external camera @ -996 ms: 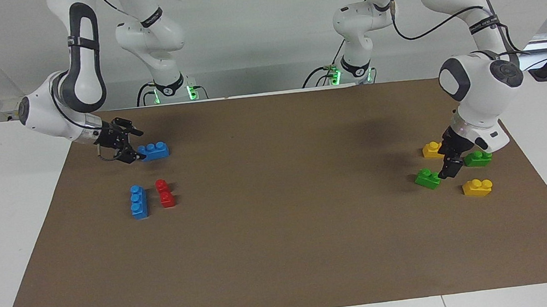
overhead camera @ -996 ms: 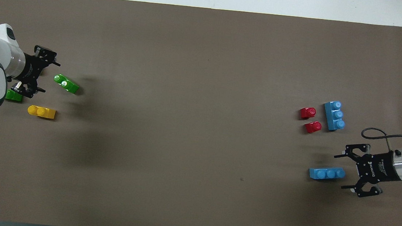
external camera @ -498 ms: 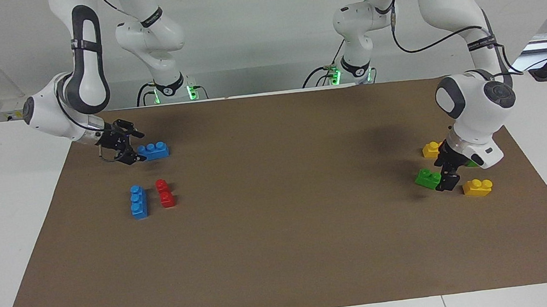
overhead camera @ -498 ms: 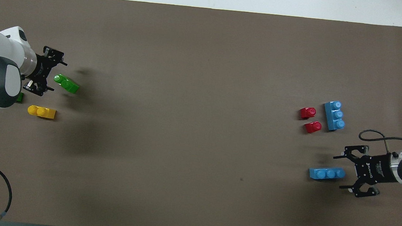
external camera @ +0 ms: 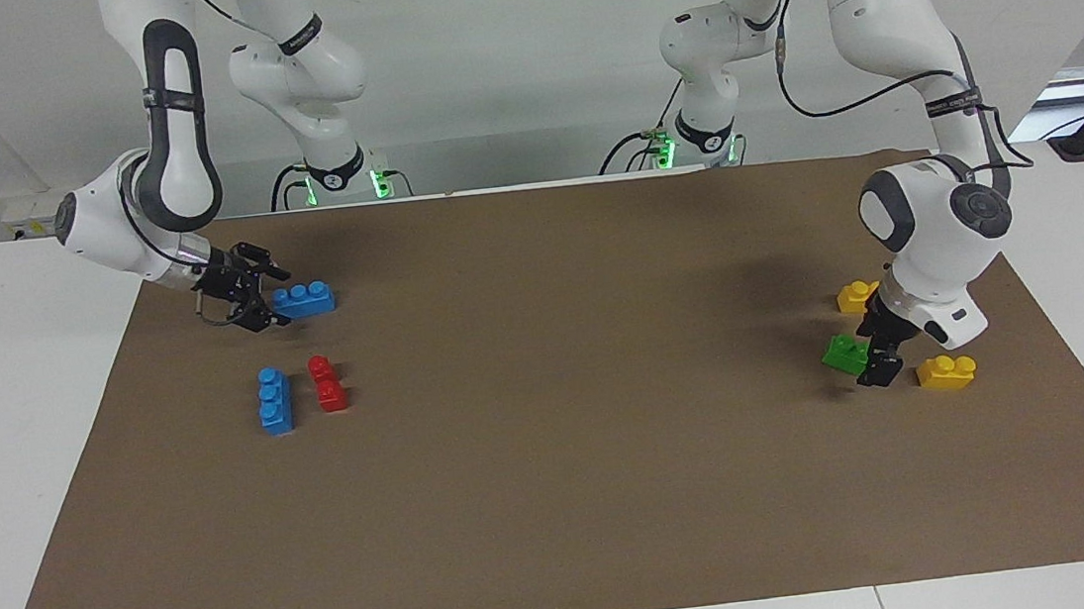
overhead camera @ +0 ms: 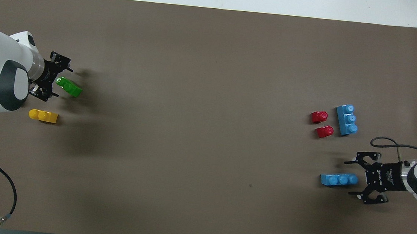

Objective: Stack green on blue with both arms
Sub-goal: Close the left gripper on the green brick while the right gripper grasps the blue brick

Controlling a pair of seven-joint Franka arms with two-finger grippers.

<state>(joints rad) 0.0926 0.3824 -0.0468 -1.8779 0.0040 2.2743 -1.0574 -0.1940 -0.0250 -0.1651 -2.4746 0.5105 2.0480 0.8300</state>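
Note:
My left gripper's fingers are beside the near end of the green brick (overhead camera: 69, 86), so it is time for me to close them on the brick.
The green brick (external camera: 846, 354) (overhead camera: 69, 86) lies on the brown mat toward the left arm's end. My left gripper (external camera: 880, 358) (overhead camera: 62, 82) is low beside it and open, with one end of the brick just inside the gap. The blue three-stud brick (external camera: 305, 298) (overhead camera: 339, 179) lies toward the right arm's end, close to the robots. My right gripper (external camera: 275, 298) (overhead camera: 348, 177) is open at its end, one finger to each side, and holds nothing.
A second blue brick (external camera: 275, 400) (overhead camera: 346, 119) and two small red bricks (external camera: 326, 383) (overhead camera: 322, 123) lie farther from the robots than the first blue one. Yellow bricks (external camera: 945, 372) (external camera: 857, 295) flank the green one. The brown mat (external camera: 563, 422) covers the table.
The left gripper has dropped and slid up to the green brick. The right gripper has edged closer to the end of the blue brick. No brick has moved.

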